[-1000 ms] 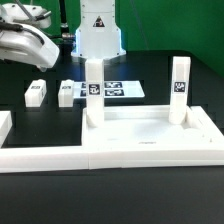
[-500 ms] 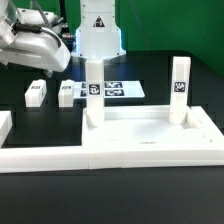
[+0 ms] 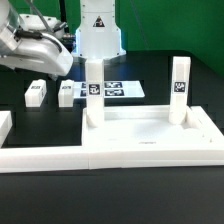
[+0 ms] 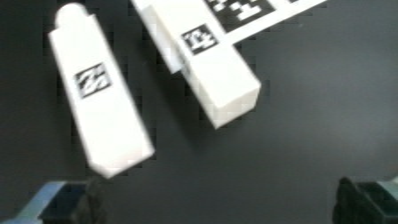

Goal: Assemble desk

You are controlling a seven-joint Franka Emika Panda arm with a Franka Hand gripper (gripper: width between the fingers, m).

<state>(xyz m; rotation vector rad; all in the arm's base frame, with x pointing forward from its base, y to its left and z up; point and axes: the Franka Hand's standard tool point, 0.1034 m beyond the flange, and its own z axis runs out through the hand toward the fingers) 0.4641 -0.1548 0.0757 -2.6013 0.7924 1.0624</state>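
I should next fit the white tabletop with the loose leg block beside the marker board, grabbing the block by its plain end (image 4: 226, 98).
The white tabletop (image 3: 150, 133) lies upside down at the exterior view's centre right. Two white leg blocks stand upright in its far corners, one on the left (image 3: 93, 93) and one on the right (image 3: 180, 90). Two loose leg blocks lie on the black table further left (image 3: 36, 93) (image 3: 66, 93). My gripper (image 3: 60, 62) hovers above them, open and empty. In the wrist view both loose legs (image 4: 100, 95) (image 4: 206, 62) lie side by side beneath my gripper (image 4: 214, 205). Its dark fingertips (image 4: 54, 205) show spread wide apart at the corners.
The marker board (image 3: 115, 90) lies flat behind the tabletop, and its corner shows in the wrist view (image 4: 267, 10). The long white border rail (image 3: 60, 157) runs along the front, with an end piece (image 3: 5, 125) at the exterior view's left. The robot base (image 3: 98, 35) stands behind.
My gripper has moved toward the exterior view's right and slightly down, closer over the two loose leg blocks. The parts have not moved.
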